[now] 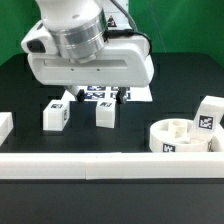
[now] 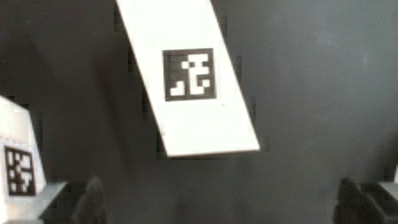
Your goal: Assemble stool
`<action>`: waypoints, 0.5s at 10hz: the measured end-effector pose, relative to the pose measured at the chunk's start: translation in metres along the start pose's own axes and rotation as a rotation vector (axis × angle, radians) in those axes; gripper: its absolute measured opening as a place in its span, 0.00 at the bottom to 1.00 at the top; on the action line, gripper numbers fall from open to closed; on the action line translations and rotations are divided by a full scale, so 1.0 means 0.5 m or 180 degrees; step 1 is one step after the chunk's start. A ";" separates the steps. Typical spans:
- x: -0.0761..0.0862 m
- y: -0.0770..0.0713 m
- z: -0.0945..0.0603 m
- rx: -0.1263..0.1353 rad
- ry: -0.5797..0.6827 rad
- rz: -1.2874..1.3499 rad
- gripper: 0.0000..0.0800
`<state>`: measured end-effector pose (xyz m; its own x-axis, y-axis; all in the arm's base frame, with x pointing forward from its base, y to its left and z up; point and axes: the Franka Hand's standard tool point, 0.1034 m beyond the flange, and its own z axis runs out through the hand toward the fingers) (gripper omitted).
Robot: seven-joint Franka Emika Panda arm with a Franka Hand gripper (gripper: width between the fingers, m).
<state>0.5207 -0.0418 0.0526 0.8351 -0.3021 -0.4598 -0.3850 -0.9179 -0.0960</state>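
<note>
The white leg's near end [image 1: 105,121] lies below my gripper's fingers, so closing now would miss it. My gripper should lower about 5 cm next, then close on it.
The round white seat [image 1: 178,139] with sockets lies at the exterior view's right, and one tagged leg [image 1: 208,118] stands in its right-hand socket. Two more white legs [image 1: 56,114] [image 1: 105,113] lie on the black table under the arm's hand [image 1: 90,62]. In the wrist view a long white leg [image 2: 192,78] with a square tag lies slanted below the camera, and another tagged leg [image 2: 18,150] shows at the edge. My gripper [image 2: 222,205] is open and empty above the table. Its dark fingertips [image 2: 75,200] stand wide apart, clear of the leg.
The marker board [image 1: 105,95] lies just behind the two legs. A long white rail [image 1: 100,165] runs along the front edge. A white block [image 1: 4,125] sits at the exterior view's left edge.
</note>
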 end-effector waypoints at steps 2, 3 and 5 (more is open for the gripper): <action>0.009 0.000 0.013 0.0009 -0.0364 -0.0097 0.81; 0.025 0.001 0.012 0.0005 -0.0262 -0.0095 0.81; 0.023 0.001 0.012 0.0004 -0.0263 -0.0095 0.81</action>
<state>0.5275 -0.0441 0.0419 0.8109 -0.2525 -0.5279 -0.3610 -0.9258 -0.1118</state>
